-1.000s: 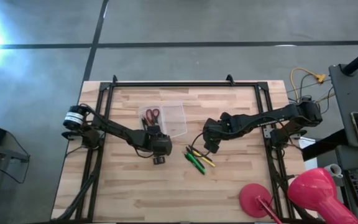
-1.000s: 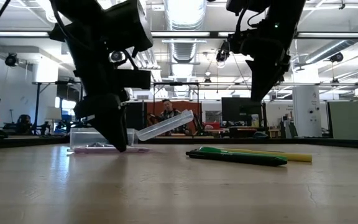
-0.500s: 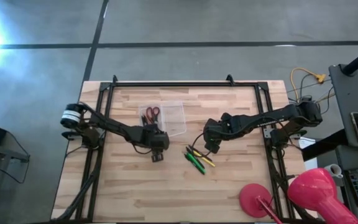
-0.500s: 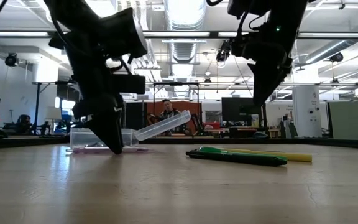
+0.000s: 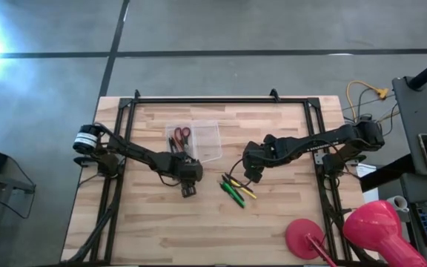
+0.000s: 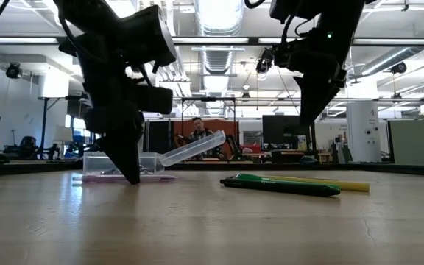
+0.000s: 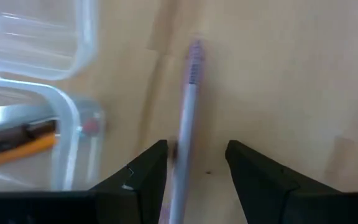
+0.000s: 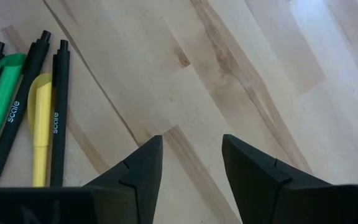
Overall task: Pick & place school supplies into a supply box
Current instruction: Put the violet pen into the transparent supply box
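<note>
My left gripper grabs the purple pen by its body [image 7: 184, 155] next, to put the pen away in the supply box [image 7: 30, 130].
The clear supply box [image 5: 207, 139] stands open at the table's far middle, with red-handled scissors [image 5: 181, 136] and an orange pencil [image 7: 17, 146] inside. A purple pen [image 7: 188, 93] lies flat on the wood beside the box. My left gripper [image 7: 196, 168] points down over it, open, one finger on each side of the pen. Green, black and yellow pens [image 5: 236, 191] lie together on the table to the right. My right gripper [image 8: 191, 168] hangs open above bare wood next to them [image 8: 39, 118], with nothing between its fingers. My left gripper comes at the purple pen from above with its fingers across the pen's near part [image 7: 178, 155]. The pen lies flat on the table, close against one finger [image 7: 148, 171]. I cannot tell whether that finger touches it.
The box's lid [image 6: 193, 149] tilts up toward the right. A red round-based object [image 5: 306, 239] and a pink rounded thing [image 5: 376, 226] sit at the near right corner. A black frame [image 5: 221, 100] borders the table.
My left gripper has rolled a little about its own axis beside the box, its tips staying low near the table. The pens and box lie as before.
</note>
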`<state>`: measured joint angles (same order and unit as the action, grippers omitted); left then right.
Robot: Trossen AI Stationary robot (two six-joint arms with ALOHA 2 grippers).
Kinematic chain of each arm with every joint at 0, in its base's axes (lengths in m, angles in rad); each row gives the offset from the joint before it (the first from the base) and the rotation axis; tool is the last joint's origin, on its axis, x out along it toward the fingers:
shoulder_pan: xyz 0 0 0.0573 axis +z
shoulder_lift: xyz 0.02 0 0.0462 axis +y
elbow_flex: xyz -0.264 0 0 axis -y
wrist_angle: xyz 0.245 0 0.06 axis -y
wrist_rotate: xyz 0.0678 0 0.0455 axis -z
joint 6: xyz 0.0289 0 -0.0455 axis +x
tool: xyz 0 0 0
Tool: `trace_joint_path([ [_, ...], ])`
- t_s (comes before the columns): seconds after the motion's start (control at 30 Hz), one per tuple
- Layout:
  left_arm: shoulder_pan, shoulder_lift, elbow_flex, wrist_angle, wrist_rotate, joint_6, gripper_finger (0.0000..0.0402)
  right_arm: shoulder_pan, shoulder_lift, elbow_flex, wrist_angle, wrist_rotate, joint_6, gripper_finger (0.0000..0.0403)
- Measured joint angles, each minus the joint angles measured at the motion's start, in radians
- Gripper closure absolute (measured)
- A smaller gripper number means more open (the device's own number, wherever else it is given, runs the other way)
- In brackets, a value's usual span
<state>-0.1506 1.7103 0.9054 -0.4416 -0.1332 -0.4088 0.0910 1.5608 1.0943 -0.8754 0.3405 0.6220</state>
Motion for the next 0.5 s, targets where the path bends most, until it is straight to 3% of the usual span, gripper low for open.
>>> trace_joint_path([
  [0.33,-0.093,0.001,-0.003,0.02,0.017,-0.08,0.0247,0.0,0.0,-0.001,0.001,0.0,0.004,0.0243],
  [0.5,-0.131,0.029,-0.003,0.021,0.022,-0.083,0.028,0.0,0.0,-0.001,0.003,0.0,0.005,0.0243],
])
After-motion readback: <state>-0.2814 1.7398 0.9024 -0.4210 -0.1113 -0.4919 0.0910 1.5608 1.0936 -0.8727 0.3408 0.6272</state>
